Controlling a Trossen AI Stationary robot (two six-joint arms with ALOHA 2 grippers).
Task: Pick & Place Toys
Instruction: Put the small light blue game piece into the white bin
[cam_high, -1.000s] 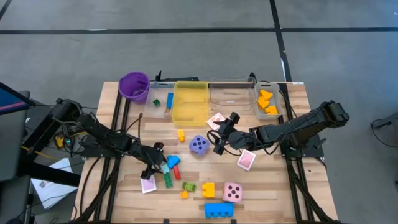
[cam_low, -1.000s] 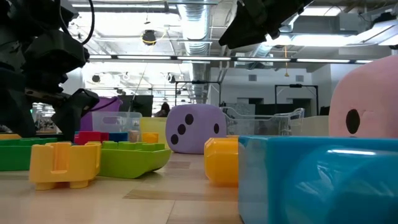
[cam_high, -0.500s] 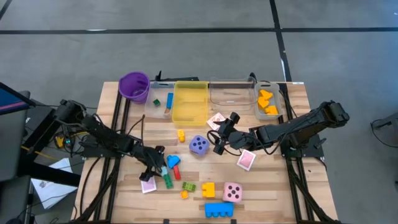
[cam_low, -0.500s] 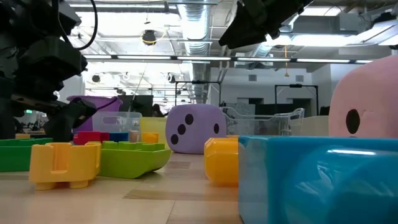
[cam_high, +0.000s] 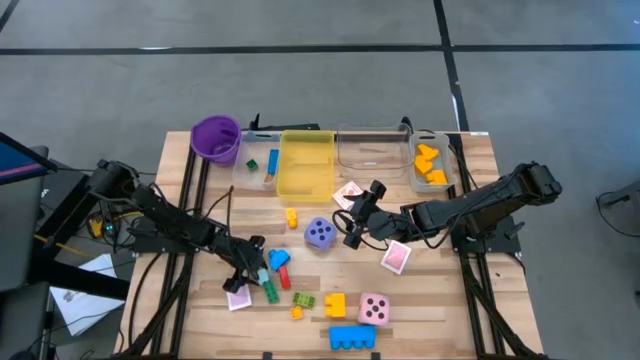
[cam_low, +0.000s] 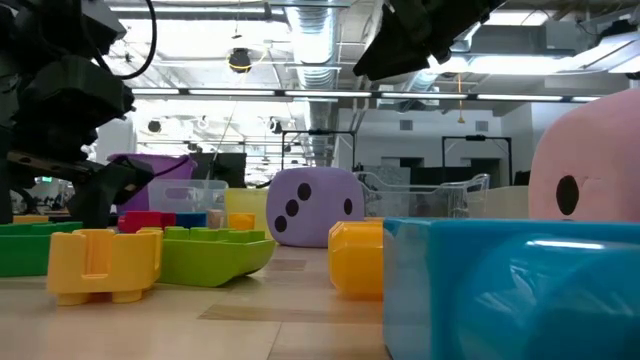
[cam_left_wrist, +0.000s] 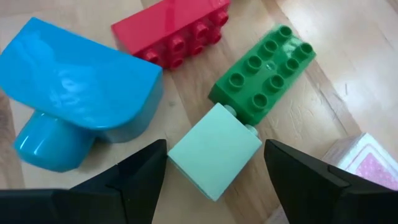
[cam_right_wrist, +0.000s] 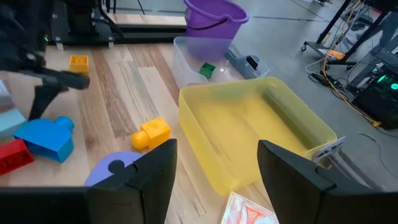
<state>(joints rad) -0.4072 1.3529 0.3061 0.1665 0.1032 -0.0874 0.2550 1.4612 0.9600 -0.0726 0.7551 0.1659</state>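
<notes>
The pale green cube needs to go in the clear bin (cam_high: 257, 160), so my left gripper should grab the cube's opposite sides next.
My left gripper (cam_high: 250, 270) is open and low over a cluster of bricks at the table's near left. In the left wrist view its fingers (cam_left_wrist: 144, 176) stand on either side of a pale green cube (cam_left_wrist: 214, 158) that lies on the table against a green brick (cam_left_wrist: 264, 74). I see no touch. A blue piece (cam_left_wrist: 78, 93) and a red brick (cam_left_wrist: 174, 28) lie beside them. My right gripper (cam_high: 352, 226) is open and empty above the table, next to the purple die (cam_high: 319, 234). The pink die (cam_high: 374, 308) and a big blue brick (cam_high: 352, 337) lie near the front edge.
Along the far edge stand a purple cup (cam_high: 216, 138), a clear bin (cam_high: 256, 160), a yellow bin (cam_high: 306, 163), a second clear bin (cam_high: 373, 150) and a bin with orange bricks (cam_high: 431, 163). Pink-backed cards (cam_high: 396, 257) (cam_high: 348, 192) (cam_high: 238, 297) and yellow bricks (cam_high: 335, 304) (cam_high: 291, 217) lie around.
My left gripper has gone a little toward the table's near edge and down, onto the brick cluster, and has stayed open. The right arm and the toys have kept still.
</notes>
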